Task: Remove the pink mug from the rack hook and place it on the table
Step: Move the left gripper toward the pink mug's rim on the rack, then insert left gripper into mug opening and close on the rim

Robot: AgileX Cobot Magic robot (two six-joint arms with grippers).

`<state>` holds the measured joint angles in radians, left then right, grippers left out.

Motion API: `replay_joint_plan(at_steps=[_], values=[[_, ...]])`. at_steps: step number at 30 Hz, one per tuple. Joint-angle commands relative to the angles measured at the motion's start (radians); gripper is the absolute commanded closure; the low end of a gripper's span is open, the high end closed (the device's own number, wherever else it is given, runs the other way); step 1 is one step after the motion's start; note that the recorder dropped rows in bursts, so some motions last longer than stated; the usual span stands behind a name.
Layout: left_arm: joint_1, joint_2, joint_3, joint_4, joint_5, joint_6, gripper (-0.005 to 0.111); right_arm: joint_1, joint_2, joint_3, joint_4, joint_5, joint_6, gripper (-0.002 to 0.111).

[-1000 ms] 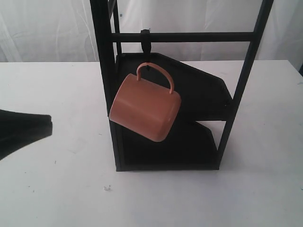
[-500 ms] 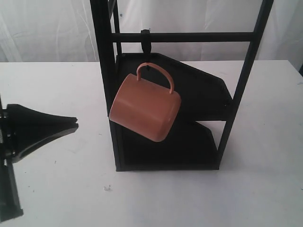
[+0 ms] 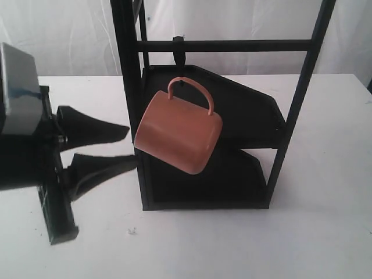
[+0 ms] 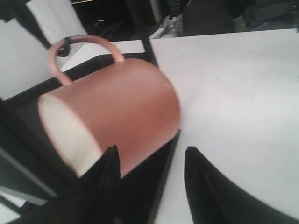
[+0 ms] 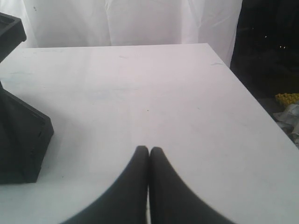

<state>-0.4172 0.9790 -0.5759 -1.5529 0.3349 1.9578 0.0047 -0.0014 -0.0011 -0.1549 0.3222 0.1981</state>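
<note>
My left gripper moves toward the pink mug's open end, before it closes on it. The fingers stop short of that end, so closing now would miss.
The salmon-pink mug [image 3: 178, 131] hangs tilted by its loop handle from the small black rack hook [image 3: 178, 53] clamped on the crossbar of the black rack [image 3: 129, 104]. My left gripper [image 3: 131, 146] is open at the mug's left side, its tips just short of the mug's mouth end. In the left wrist view the pink mug [image 4: 117, 109] with its cream inside fills the middle, and the left gripper [image 4: 152, 161] has one finger under its rim. My right gripper [image 5: 149, 151] is shut over the white table [image 5: 154, 93], holding nothing.
The rack's two slanted black shelves [image 3: 244, 116] sit behind and below the mug. A rack corner [image 5: 21, 135] shows in the right wrist view. White curtain hangs behind the table [image 3: 325, 221]. The table's right edge [image 5: 261, 112] drops off to a dark floor.
My left gripper has come in from the left edge toward the mug, its open fingers now close beside it. The mug and rack have not moved.
</note>
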Motion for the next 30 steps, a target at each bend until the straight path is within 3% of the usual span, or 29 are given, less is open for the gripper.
replay_joint_plan(at_steps=[1, 11, 22, 25, 28, 30], values=[[-0.003, 0.056, -0.097, -0.043, -0.120, 0.155, 0.058, -0.005, 0.001, 0.001, 0.004, -0.009, 0.001, 0.108], [-0.003, 0.062, -0.107, -0.003, 0.009, 0.089, 0.058, -0.005, 0.001, 0.001, 0.004, -0.009, 0.001, 0.108], [-0.003, 0.138, -0.107, 0.021, -0.084, 0.113, 0.058, -0.005, 0.001, 0.001, 0.004, -0.009, 0.001, 0.108], [-0.003, 0.144, -0.107, 0.021, 0.008, 0.112, 0.058, -0.005, 0.001, 0.001, 0.004, -0.009, 0.001, 0.108], [-0.003, 0.144, -0.107, 0.021, 0.181, 0.109, 0.058, -0.005, 0.001, 0.001, 0.004, -0.009, 0.001, 0.108], [-0.003, 0.144, -0.107, 0.021, 0.196, 0.109, 0.058, -0.005, 0.001, 0.001, 0.004, -0.009, 0.001, 0.108]])
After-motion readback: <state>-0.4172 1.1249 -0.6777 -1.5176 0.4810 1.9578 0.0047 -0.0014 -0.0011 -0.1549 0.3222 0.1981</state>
